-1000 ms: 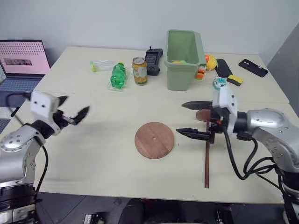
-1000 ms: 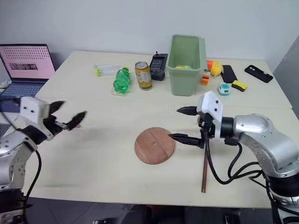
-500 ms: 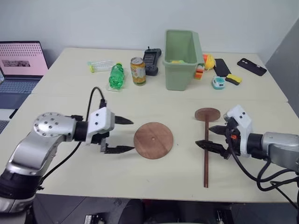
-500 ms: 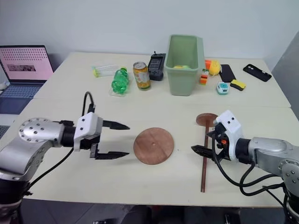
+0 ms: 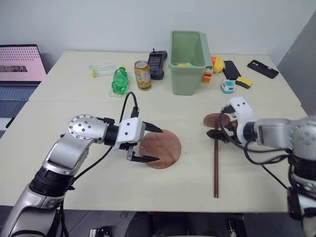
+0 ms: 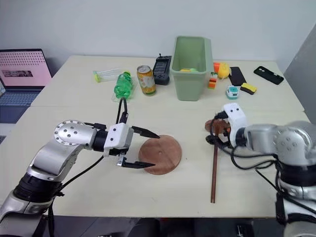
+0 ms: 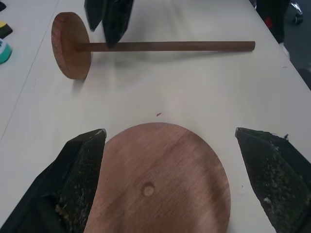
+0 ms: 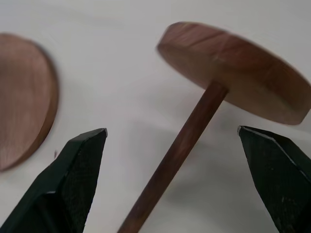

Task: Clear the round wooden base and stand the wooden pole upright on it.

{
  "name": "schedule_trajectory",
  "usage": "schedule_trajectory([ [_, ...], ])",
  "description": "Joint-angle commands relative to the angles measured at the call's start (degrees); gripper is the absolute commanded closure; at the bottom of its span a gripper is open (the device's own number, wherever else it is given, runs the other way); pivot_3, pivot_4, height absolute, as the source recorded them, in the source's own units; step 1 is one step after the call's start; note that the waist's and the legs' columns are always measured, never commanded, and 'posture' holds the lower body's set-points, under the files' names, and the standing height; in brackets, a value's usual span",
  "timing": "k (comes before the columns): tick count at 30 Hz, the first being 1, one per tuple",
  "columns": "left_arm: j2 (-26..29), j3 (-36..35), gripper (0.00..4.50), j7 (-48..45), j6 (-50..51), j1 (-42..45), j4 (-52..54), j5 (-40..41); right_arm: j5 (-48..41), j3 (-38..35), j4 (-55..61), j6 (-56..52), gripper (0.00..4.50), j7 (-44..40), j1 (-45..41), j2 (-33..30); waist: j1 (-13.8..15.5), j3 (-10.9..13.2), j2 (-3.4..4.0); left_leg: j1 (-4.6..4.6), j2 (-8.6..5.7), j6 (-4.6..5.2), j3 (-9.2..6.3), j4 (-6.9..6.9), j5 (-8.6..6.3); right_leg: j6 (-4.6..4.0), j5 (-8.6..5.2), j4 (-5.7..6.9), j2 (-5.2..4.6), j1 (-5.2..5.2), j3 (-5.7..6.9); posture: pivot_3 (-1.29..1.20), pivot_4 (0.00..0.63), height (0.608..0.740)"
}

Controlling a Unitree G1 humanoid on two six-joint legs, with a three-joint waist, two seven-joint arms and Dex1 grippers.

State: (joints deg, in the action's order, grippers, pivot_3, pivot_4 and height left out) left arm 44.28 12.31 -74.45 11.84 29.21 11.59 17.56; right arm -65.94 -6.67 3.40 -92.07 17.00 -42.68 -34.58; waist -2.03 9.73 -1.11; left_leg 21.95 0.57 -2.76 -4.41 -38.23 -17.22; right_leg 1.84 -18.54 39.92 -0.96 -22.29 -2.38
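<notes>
I will next grab the pole by its rod just below the disc (image 5: 216, 146) (image 8: 189, 133) with my right gripper, to stand the pole upright on the round base.
The round wooden base (image 5: 163, 148) lies flat mid-table with nothing on it, its small centre hole (image 7: 148, 190) showing. My left gripper (image 5: 150, 144) stands open at the base's left edge, one finger on each side of the rim. The wooden pole (image 5: 216, 163) lies flat to the right of the base. Its disc end (image 5: 216, 120) points away from me. My right gripper (image 5: 220, 128) is open and hovers over the rod just below that disc. In the right wrist view the rod (image 8: 175, 155) runs between my open fingers (image 8: 73, 179).
At the back of the table stand a green bin (image 5: 187, 49), a soda can (image 5: 142, 75), a green bottle (image 5: 117, 81), a black remote (image 5: 155, 64), phones (image 5: 261, 69) and small toys. A laptop (image 5: 19, 64) sits at far left. The pole's free end (image 5: 215, 195) is near the table's front edge.
My left gripper swung right across the table to the base's left edge. My right gripper turned and came down over the pole near its disc. Both stayed open.
</notes>
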Motion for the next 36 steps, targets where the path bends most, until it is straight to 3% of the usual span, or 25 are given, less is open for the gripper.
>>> schedule_trajectory([
  [1,-0.81,0.05,0.06,0.07,-0.48,0.91,1.44,-0.02,-10.61,0.33,-9.74,-0.43,0.0,11.87,-3.59,0.53,0.01,0.0,0.0,0.04,0.02,-0.01,0.01,0.01,0.0,0.0,0.0,-0.03,0.0,0.0,-0.01,0.0,0.15,0.74],
  [6,-1.54,0.47,0.06,0.59,-0.77,0.51,2.05,-0.7,-20.88,2.57,-13.27,-0.43,0.0,23.11,-3.57,1.7,0.07,0.0,0.0,0.19,0.04,-0.02,-0.01,0.04,0.01,0.0,0.0,-0.1,-0.09,-0.06,0.0,0.0,0.15,0.74],
  [9,-2.05,0.37,0.0,0.89,-0.46,0.2,2.73,-0.47,-24.76,2.69,-13.73,-0.04,0.43,28.6,-3.01,2.49,0.04,0.0,0.0,0.19,0.04,-0.01,-0.02,0.01,0.01,0.0,0.0,-0.07,-0.09,-0.06,-0.01,0.0,0.15,0.74],
  [18,-2.76,-0.27,0.0,0.64,0.73,0.46,2.53,1.36,-44.83,11.5,-11.92,11.74,2.67,43.09,-0.98,-2.83,0.02,0.0,0.0,0.19,0.02,0.0,-0.03,-0.02,0.01,0.0,0.0,-0.06,-0.07,-0.06,0.01,0.0,0.15,0.74],
  [25,-2.6,-0.61,0.0,0.23,0.29,0.88,1.29,1.01,-47.06,12.82,-9.5,17.08,4.18,45.26,0.32,-3.95,0.01,0.0,0.0,0.19,0.05,0.0,-0.03,-0.01,0.01,0.0,0.0,-0.06,-0.06,-0.06,0.0,0.0,0.15,0.74],
  [33,-1.96,-2.32,0.0,0.77,0.41,1.39,-1.8,0.93,-47.06,10.98,-4.47,20.72,4.28,44.83,-0.86,-3.04,0.04,0.0,0.01,0.2,0.05,0.0,-0.07,0.0,0.01,0.0,0.0,-0.08,-0.06,-0.06,0.01,0.0,0.15,0.74],
  [36,0.84,-5.92,0.0,1.8,2.02,-0.77,-2.27,1.45,-41.14,8.59,1.21,23.94,4.28,33.97,-6.89,-1.94,-0.21,0.04,0.06,0.22,0.06,0.0,-0.12,0.01,0.01,0.0,0.0,-0.07,-0.07,-0.13,0.01,0.0,0.15,0.74],
])
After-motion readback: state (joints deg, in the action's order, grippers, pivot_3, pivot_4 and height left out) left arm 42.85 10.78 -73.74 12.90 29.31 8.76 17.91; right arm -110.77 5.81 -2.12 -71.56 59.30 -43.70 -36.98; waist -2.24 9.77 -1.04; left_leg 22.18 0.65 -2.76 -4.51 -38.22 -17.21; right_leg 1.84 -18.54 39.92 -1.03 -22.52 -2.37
